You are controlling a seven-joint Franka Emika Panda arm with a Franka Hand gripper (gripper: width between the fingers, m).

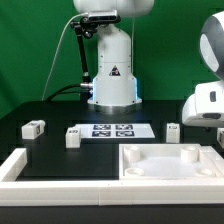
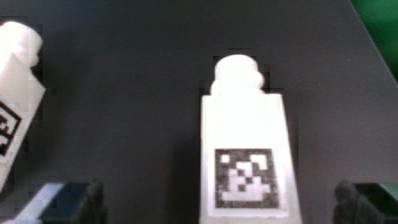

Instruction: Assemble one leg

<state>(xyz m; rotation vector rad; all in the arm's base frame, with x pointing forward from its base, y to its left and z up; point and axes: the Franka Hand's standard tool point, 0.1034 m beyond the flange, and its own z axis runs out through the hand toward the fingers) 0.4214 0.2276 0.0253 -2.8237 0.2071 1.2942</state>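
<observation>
The gripper takes hold of the leg by its tagged end (image 2: 247, 182) next, and the leg's rounded peg stays free to join the white panel.
In the wrist view a white leg (image 2: 244, 130) lies flat on the black table, its rounded peg end pointing away from the gripper and its square tag (image 2: 244, 176) facing up. My gripper (image 2: 217, 200) is open and empty. Its dark fingers (image 2: 71, 202) stand on either side of the leg's tagged end, well apart from it. A second leg (image 2: 15, 90) lies at the edge of the wrist view. In the exterior view the white gripper hand (image 1: 205, 106) hangs low at the right edge, and its fingertips are not clear there.
The exterior view shows the marker board (image 1: 110, 130) in the middle and the large white panel (image 1: 150, 168) at the front. Loose legs lie at the left (image 1: 33, 128), beside the board (image 1: 72, 137) and near the hand (image 1: 172, 131). A white frame piece (image 1: 15, 168) sits front left.
</observation>
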